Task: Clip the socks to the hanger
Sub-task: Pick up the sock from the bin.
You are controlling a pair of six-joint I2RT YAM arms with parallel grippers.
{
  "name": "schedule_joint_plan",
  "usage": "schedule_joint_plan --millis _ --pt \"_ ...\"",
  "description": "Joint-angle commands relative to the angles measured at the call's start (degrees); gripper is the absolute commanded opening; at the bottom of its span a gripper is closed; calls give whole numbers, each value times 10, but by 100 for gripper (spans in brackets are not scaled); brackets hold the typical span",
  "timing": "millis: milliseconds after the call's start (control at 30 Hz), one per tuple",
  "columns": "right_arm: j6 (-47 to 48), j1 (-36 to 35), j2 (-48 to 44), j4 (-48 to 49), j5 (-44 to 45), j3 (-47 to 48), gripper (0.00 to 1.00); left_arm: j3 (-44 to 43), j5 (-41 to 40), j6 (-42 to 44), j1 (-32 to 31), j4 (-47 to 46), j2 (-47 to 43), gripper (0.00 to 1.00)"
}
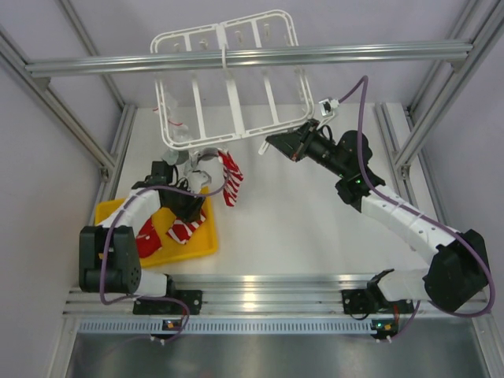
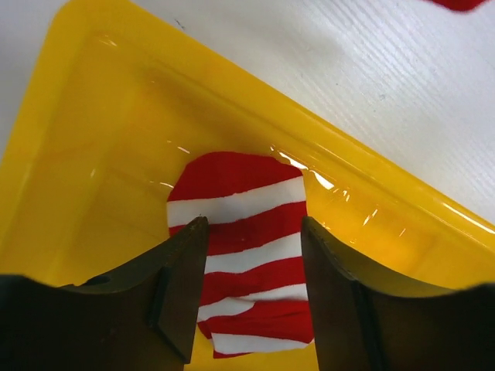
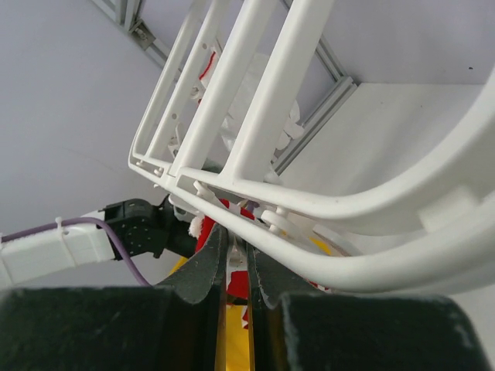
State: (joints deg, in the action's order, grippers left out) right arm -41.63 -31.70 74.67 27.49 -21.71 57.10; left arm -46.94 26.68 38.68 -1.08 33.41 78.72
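The left gripper picks up the striped sock across its width just short of its red end (image 1: 194, 222) (image 2: 244, 219) next, leaving that end free to clip.
The white hanger (image 1: 228, 87) hangs from a rail at the back. One red and white striped sock (image 1: 231, 178) hangs at its near edge. My right gripper (image 1: 277, 144) is shut on a small white clip at the hanger's near right edge; in the right wrist view the jaws (image 3: 236, 241) pinch the clip under the frame (image 3: 255, 77), with the red sock (image 3: 204, 230) behind. My left gripper (image 1: 191, 217) is open, pointing down over a striped sock (image 1: 187, 231) in the yellow tray (image 1: 203, 246). In the left wrist view this sock (image 2: 240, 209) lies between the open fingers (image 2: 186, 263).
A second red sock (image 1: 146, 239) lies in the tray's left part. An aluminium rail (image 1: 252, 57) crosses above the hanger, and side rails border the white table (image 1: 299, 220). The tray's rim (image 2: 371, 170) runs just beyond the sock.
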Motion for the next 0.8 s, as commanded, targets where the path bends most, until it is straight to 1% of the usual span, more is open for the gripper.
schedule_joint_plan --millis 0,100,167,200,233,267,367,533,567,633,667,700,733,767 --pt "3 7 -1 3 -4 17 0 -16 -9 1 -6 -9 33 54" --pt "5 8 0 0 -3 16 0 -16 -28 1 -10 -26 55 50" --pt "7 9 -1 -1 -3 16 0 -18 -34 3 -10 -31 60 41" --pt "7 8 -2 -2 -3 16 0 -18 -35 3 -10 -31 58 35" --pt "8 7 -2 -3 -3 16 0 -20 -34 4 -10 -30 55 23" --pt "8 7 -2 -4 -2 18 0 -20 -30 10 -10 -27 50 15" --pt "13 8 -2 -9 -1 19 0 -13 -11 36 -10 -6 13 0" --pt "17 7 -3 -13 -1 20 0 7 47 91 -7 66 -94 0" --pt "18 7 -4 -14 -2 20 0 10 63 112 -4 76 -132 0" --pt "22 8 -5 -15 -2 20 0 17 130 139 7 107 -173 0" --pt "23 7 -7 -15 -3 21 0 20 150 158 21 128 -218 0" --pt "24 7 -8 -15 -2 22 0 24 184 166 23 136 -242 0" --pt "24 7 -9 -15 -3 23 0 29 199 172 23 142 -265 0" --pt "25 7 -9 -16 -5 27 0 32 213 180 23 148 -309 0"
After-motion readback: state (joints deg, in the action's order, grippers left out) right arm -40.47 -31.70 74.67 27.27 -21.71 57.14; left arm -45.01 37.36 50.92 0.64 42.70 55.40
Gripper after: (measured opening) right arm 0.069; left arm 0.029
